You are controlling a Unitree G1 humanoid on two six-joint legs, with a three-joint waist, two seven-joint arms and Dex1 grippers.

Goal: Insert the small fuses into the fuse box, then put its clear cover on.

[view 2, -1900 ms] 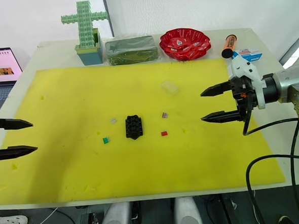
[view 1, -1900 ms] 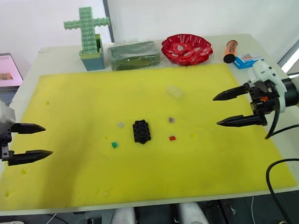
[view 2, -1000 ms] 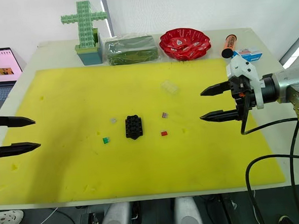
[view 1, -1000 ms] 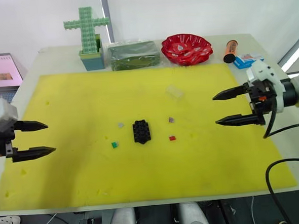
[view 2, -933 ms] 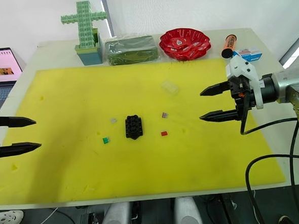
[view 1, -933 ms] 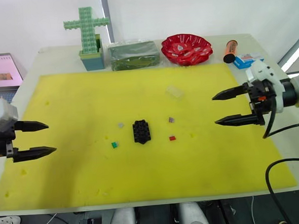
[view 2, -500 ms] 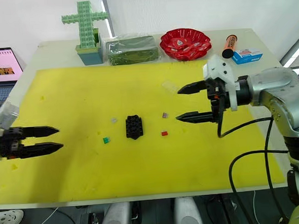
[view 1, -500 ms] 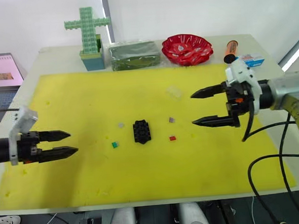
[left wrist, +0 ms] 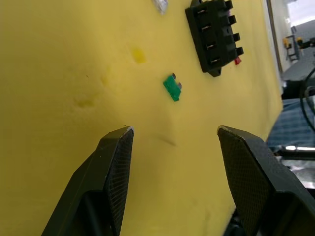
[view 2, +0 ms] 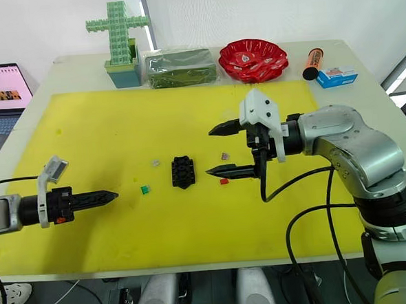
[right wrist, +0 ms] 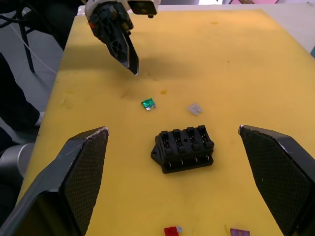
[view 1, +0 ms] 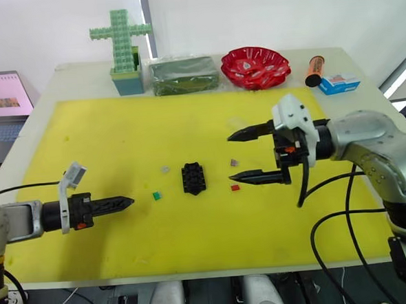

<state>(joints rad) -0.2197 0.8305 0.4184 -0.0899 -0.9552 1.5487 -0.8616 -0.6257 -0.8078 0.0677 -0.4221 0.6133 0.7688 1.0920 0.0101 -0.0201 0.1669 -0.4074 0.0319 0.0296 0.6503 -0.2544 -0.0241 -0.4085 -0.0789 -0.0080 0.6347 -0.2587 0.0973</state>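
My left gripper will pass the green fuse to my right gripper, which will insert it into the fuse box (view 1: 193, 179), so next my left gripper should grab the fuse by its green plastic body (view 1: 157, 195).
The black fuse box (view 1: 193, 179) sits mid-mat on the yellow foam mat (view 1: 105, 130). Small fuses lie around it: green (view 1: 156, 195) and grey (view 1: 165, 169) on its left, mauve (view 1: 233, 162) and red (view 1: 235, 187) on its right. The clear cover (view 1: 237, 123) lies faintly visible just behind my right gripper's upper finger. My right gripper (view 1: 231, 158) hovers open just right of the box, its fingers spanning the mauve and red fuses. My left gripper (view 1: 127, 201) is low over the mat left of the green fuse (left wrist: 172, 87), open in the left wrist view (left wrist: 174, 130).
Along the table's back edge stand a green block cross (view 1: 128, 50), a dark green packet (view 1: 184, 74), a red bowl (view 1: 255, 66), an orange marker (view 1: 313, 69) and a blue box (view 1: 339, 83). A laptop (view 1: 3, 95) sits off the table's left side.
Both grippers have moved inward toward the fuse box. The left one turned onto its side and dropped near the green fuse; the right one reached the mauve and red fuses.
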